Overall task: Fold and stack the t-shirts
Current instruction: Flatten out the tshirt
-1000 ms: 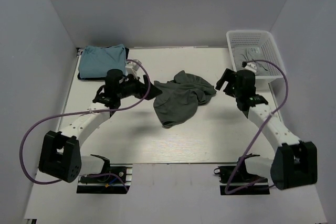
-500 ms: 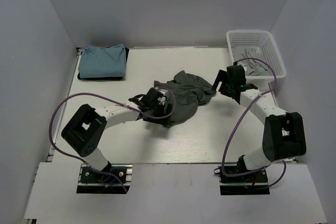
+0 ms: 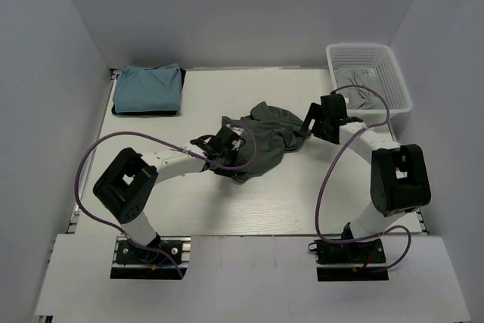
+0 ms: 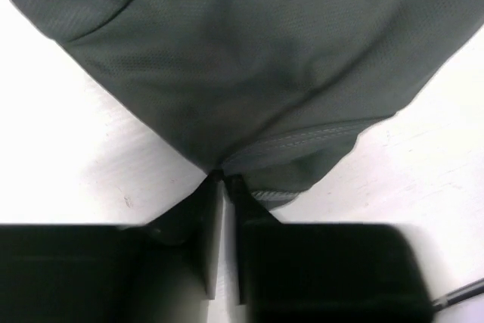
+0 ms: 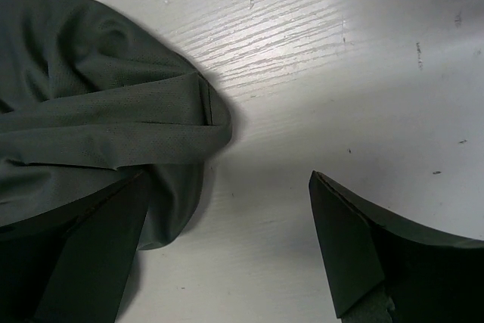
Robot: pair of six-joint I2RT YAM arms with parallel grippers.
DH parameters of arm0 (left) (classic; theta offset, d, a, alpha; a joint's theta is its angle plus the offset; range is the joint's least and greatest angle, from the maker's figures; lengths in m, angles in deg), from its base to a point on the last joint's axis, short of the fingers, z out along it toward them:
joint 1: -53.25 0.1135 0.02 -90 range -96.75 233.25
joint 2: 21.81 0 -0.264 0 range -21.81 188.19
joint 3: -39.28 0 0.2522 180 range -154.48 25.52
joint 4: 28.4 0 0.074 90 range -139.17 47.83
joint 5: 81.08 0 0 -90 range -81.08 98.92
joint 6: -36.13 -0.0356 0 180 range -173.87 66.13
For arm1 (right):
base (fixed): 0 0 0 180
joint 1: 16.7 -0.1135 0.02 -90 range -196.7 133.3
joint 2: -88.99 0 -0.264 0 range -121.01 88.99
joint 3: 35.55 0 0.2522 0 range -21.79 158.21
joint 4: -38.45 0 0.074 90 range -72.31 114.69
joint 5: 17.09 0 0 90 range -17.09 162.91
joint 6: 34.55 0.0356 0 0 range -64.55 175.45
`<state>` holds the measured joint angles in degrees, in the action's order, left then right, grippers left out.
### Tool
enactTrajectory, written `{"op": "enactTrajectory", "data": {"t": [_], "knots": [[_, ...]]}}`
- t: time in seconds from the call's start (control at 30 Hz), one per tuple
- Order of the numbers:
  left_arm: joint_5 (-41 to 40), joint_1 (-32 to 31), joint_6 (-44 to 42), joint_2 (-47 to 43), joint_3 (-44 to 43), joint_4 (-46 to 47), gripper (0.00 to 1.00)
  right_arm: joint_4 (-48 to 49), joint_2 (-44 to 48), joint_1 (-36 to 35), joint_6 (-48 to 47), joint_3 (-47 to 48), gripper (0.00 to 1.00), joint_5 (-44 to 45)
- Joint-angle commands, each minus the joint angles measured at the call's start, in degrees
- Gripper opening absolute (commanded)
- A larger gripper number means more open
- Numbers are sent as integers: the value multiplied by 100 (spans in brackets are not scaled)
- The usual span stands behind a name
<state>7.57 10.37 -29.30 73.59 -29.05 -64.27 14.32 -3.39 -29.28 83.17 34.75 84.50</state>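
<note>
My left gripper is pinching the t-shirt's collar. My right gripper needs to grab the t-shirt's edge fold (image 3: 304,132) (image 5: 206,138) opposite that collar next, to spread the t-shirt for folding.
A dark grey-green t-shirt (image 3: 261,138) lies crumpled in the middle of the table. My left gripper (image 3: 227,155) is holding the hem of a sleeve at its near-left edge. In the left wrist view the jaws (image 4: 221,179) stand almost together, pinching the hem of a sleeve (image 4: 249,58). My right gripper (image 3: 311,121) is open at the shirt's right edge. In the right wrist view its left finger (image 5: 76,262) is against a fold of the shirt (image 5: 98,111), and bare table shows between the fingers. A folded teal-blue t-shirt (image 3: 147,88) sits at the far left.
A white mesh basket (image 3: 389,66) stands at the far right corner with grey t-shirts (image 3: 359,90) inside. A dark layer peeks out under the teal shirt. Grey walls close in the table on three sides.
My left arm swung from beside the teal shirt to the dark shirt's near-left edge and its jaws closed on the hem of a sleeve. My right arm moved left and down to the shirt's right edge, still open.
</note>
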Motion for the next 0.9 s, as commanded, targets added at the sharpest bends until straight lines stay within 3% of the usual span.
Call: {"op": "enactTrajectory", "data": {"t": [0.0,0.07,0.23,0.3,0.33,0.37,0.4,0.6,0.87], "knots": [[-103,-19,-6,-56,-133,66,14,202,-166,-25,144,271,90,-140],[-103,-19,-6,-108,-81,66,0,360,-298,-34,66,262,89,-166],[-286,-19,-6,-231,24,172,0,659,-684,-43,84,376,75,-447],[-436,-19,117,-293,25,172,0,817,-843,-34,128,367,57,-535],[-637,-19,204,-346,25,172,0,852,-861,-34,189,341,42,-562],[-761,-19,205,-346,25,172,0,931,-869,-34,198,323,13,-553],[-901,-19,301,-346,-114,24,0,906,-870,-43,242,306,1,-553],[-1789,-19,468,-741,-809,-355,0,967,-27,-43,50,17,0,-508],[-2450,-19,-22,-2655,-1284,-145,0,1046,2651,-69,-355,-125,0,-1027]]}}
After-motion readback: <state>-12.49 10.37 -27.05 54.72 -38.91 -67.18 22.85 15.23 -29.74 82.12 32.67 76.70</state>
